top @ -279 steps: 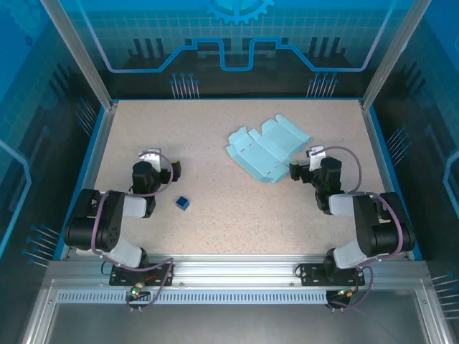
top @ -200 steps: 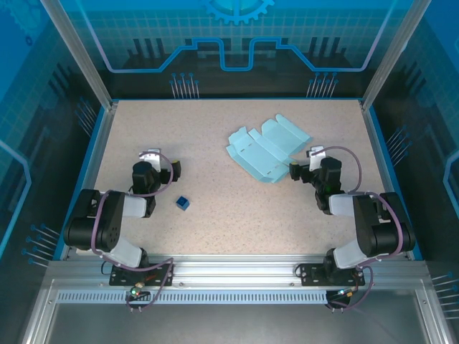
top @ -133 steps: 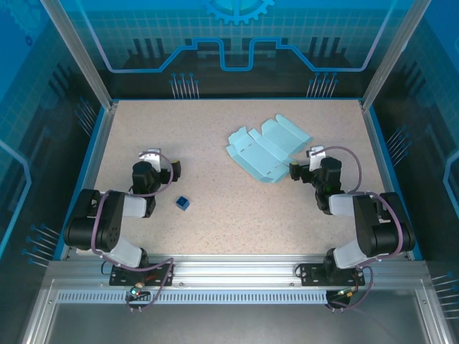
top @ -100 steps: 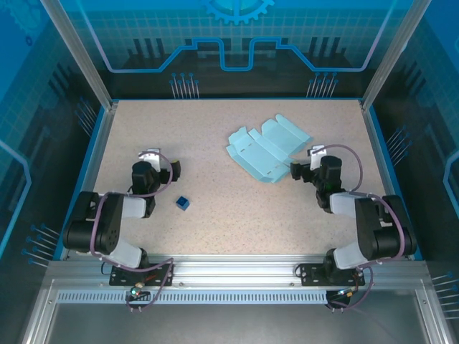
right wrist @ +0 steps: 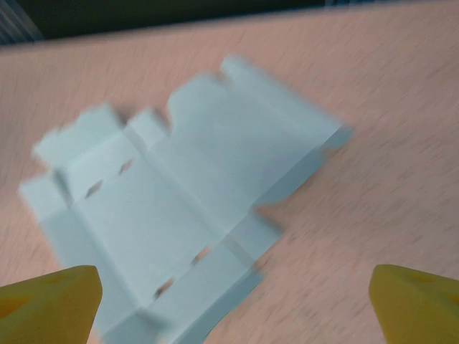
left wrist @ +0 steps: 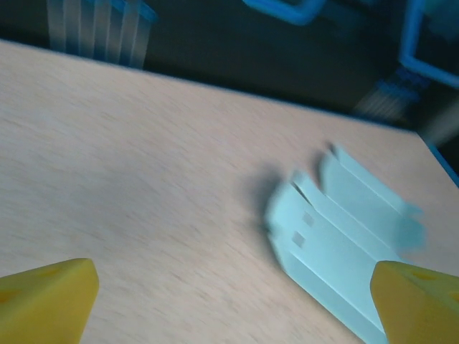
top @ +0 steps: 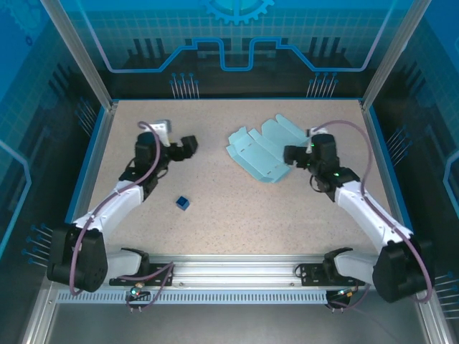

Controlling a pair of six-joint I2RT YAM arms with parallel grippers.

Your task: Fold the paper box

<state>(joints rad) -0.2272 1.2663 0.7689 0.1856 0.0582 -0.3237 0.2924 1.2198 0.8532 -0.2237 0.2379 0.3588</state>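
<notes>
My right gripper grabs the outer edge of a slotted side flap (right wrist: 225, 299) of the paper box next, to turn the sheet (right wrist: 179, 193) for folding.
The paper box (top: 264, 149) lies as a flat pale-blue cut-out sheet with flaps and tabs, right of the table's centre. My right gripper (top: 290, 154) is open at the sheet's right edge; in the right wrist view the sheet (right wrist: 179, 193) spreads between and ahead of its yellow fingertips (right wrist: 50, 301). My left gripper (top: 188, 146) is open and hovers left of the sheet, a short gap away. The left wrist view shows the sheet (left wrist: 344, 236) ahead to the right, with bare table between its fingertips (left wrist: 46, 297). Both wrist views are blurred.
A tiny dark blue cube (top: 183, 203) sits on the speckled table (top: 215, 229) near the left arm. Blue rails and dark walls with blue printed patterns bound the table on the left (top: 93, 154), back and right.
Both arms have stretched out from their folded pose. The left gripper swung forward and right toward the sheet; the right gripper moved forward and left to its right edge.
</notes>
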